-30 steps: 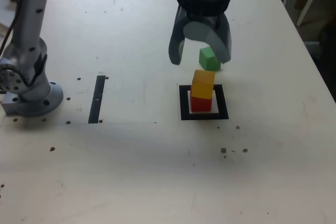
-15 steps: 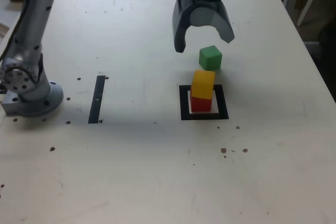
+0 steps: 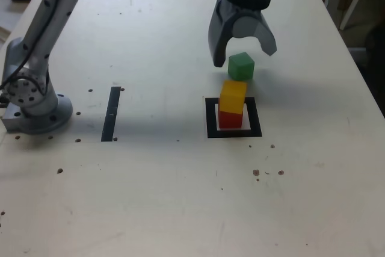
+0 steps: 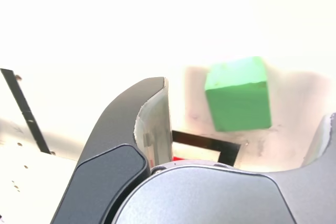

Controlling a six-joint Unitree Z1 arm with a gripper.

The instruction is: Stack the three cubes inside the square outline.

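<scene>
The stack in the square outline still needs its top. My gripper should next grab the green cube (image 3: 241,66) by two opposite sides to top it.
In the exterior view the yellow cube (image 3: 233,95) sits on the red cube (image 3: 230,118) inside the black square outline (image 3: 233,132). The green cube (image 3: 241,66) rests on the table just behind the outline. My gripper (image 3: 245,54) hangs open above and slightly behind the green cube, with nothing between its fingers. In the wrist view the green cube (image 4: 239,94) lies between my spread fingers (image 4: 152,124), clear of both. A corner of the square outline (image 4: 210,145) and a sliver of the red cube (image 4: 191,158) show past the gripper body.
A straight strip of black tape (image 3: 112,113) lies on the table at the exterior view's left, near the arm's grey base (image 3: 36,109). Small dark specks dot the pale tabletop (image 3: 180,197). The table's right edge runs well to the right of the cubes.
My gripper has risen from around the yellow cube, opened wider and moved back and to the exterior view's right, above the green cube. The cubes have stayed put.
</scene>
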